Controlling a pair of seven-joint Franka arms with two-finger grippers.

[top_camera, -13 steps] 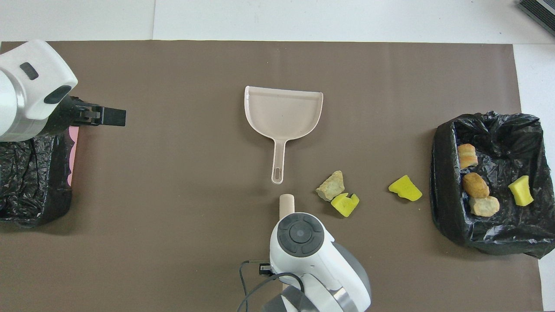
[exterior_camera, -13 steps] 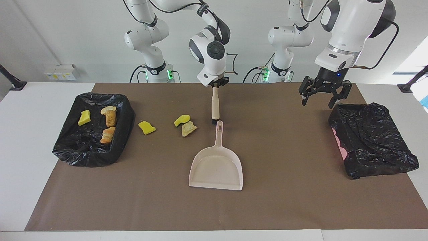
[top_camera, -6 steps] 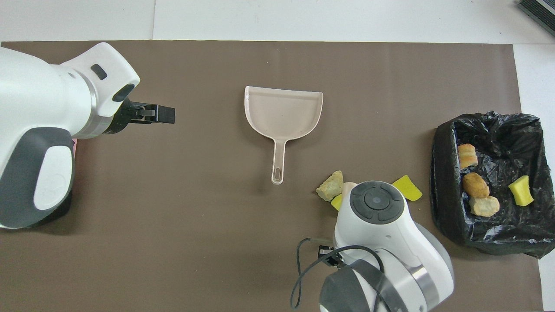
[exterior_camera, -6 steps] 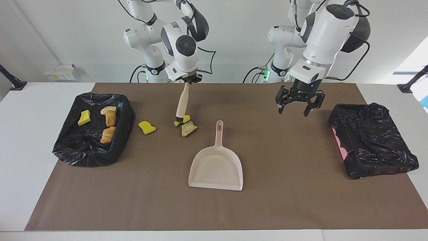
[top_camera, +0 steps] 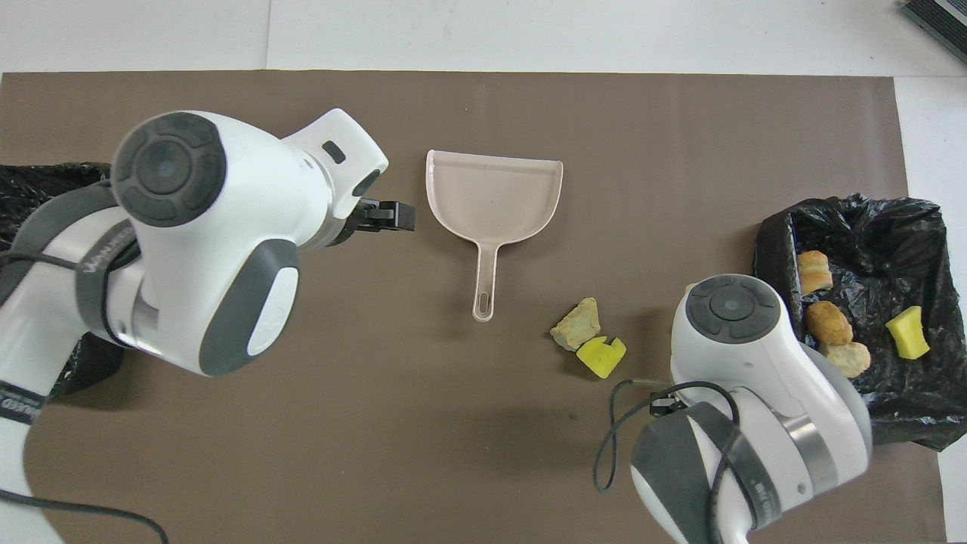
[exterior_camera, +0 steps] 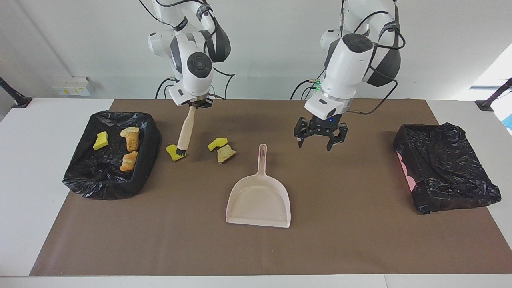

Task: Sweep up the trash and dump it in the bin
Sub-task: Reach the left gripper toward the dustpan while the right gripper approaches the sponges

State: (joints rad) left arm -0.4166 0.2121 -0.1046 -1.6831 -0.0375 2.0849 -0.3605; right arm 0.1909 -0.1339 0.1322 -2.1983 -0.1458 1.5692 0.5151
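Note:
The dustpan's pan is too wide for the fingers of my left gripper, so it will next grab the dustpan by its narrow handle point(top_camera: 485, 282).
My right gripper point(exterior_camera: 196, 105) is shut on the top of a beige brush point(exterior_camera: 185, 134). The brush's dark bristles rest on a yellow trash piece point(exterior_camera: 174, 153) beside the black-lined bin point(exterior_camera: 76, 180) at the right arm's end. That bin holds several trash lumps point(top_camera: 828, 323). A yellow piece point(exterior_camera: 217, 143) and a tan chunk point(exterior_camera: 225, 154) lie together on the mat between the brush and the beige dustpan point(exterior_camera: 259, 200). My left gripper point(exterior_camera: 316, 145) hangs open and empty over the mat beside the dustpan's handle point(exterior_camera: 262, 156). In the overhead view the right arm hides the brush.
A second black-lined bin point(exterior_camera: 444, 168), with a pink edge showing, sits at the left arm's end of the brown mat point(exterior_camera: 160, 240). The dustpan point(top_camera: 495, 189) lies flat, its handle pointing toward the robots. The tan chunk point(top_camera: 577, 325) and yellow piece point(top_camera: 601, 357) lie near the handle's end.
The right arm swung the brush from the dustpan's handle past the two middle pieces to the yellow piece by the bin. The left gripper came from over its bin toward the dustpan and lower.

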